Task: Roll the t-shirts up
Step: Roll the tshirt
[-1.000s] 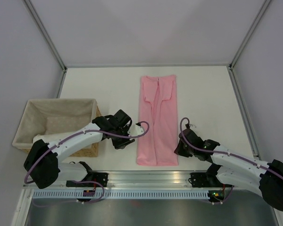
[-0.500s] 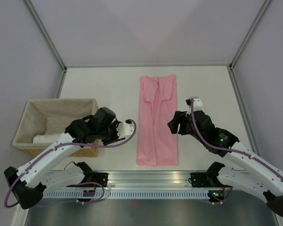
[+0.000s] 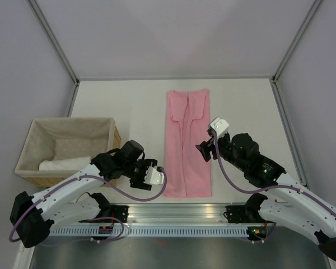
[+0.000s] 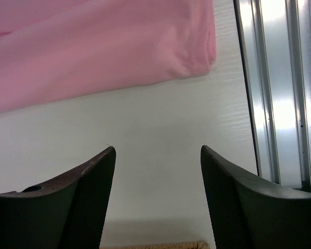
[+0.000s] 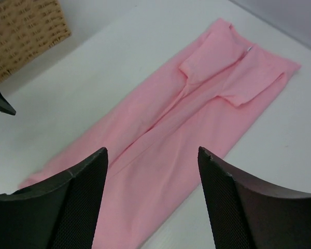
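The left gripper next grabs the folded t-shirt's near corner [image 3: 167,193] [image 4: 201,64] on the basket side, to roll the t-shirt's near end toward the collar.
One light-pink t-shirt [image 3: 187,145] lies flat on the white table, folded into a long narrow strip with its collar at the far end. My left gripper [image 3: 148,179] hovers open just left of the strip's near-left corner. In the left wrist view the pink t-shirt [image 4: 93,46] fills the top, and nothing sits between the fingers of the left gripper [image 4: 158,150]. My right gripper [image 3: 204,150] hangs open over the strip's right edge. From the right wrist, the right gripper [image 5: 153,150] stands empty above the t-shirt [image 5: 186,119].
A wicker basket [image 3: 73,119] with a cloth liner stands at the left, holding a white rolled cloth [image 3: 64,164]; the basket [image 5: 26,31] also shows from the right wrist. An aluminium rail [image 3: 173,212] runs along the near edge, and the rail [image 4: 280,88] appears beside the left gripper.
Both grippers opened. The left one drew back from the shirt's left edge toward its near-left corner. The right one rose from the near-right corner to the strip's middle right edge.
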